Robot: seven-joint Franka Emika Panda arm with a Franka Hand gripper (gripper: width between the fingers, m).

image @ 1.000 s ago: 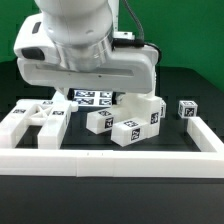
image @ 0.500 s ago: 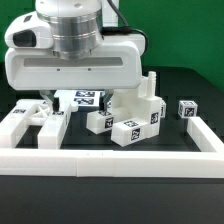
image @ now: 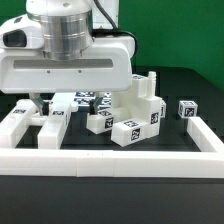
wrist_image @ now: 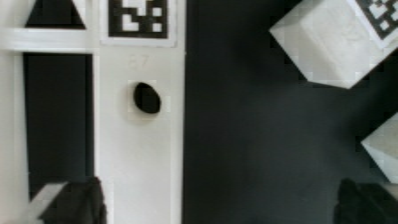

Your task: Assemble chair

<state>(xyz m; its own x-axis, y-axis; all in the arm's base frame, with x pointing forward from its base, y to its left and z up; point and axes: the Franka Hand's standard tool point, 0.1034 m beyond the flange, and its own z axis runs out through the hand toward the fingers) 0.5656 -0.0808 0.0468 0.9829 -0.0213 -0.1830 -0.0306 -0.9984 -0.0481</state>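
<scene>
The long white piece with the dark hole is below my fingers in the wrist view. My gripper needs to go lower before it closes on the piece.
The chair's white tagged pieces lie loose on the black table. In the exterior view a flat piece lies at the left, two blocks in the middle, a taller piece behind them and a small cube at the right. In the wrist view my gripper is open and empty, its fingertips wide apart. It hangs over a long white piece with a dark hole, which lies close to one fingertip. The fingers show below the arm's body in the exterior view.
A long plain white rail runs along the front, with a side rail at the exterior view's right. The marker board shows partly behind the arm. Two more white pieces lie beside the gripper.
The arm has moved toward the exterior view's left and a little lower, over the left pieces. The parts have not moved.
</scene>
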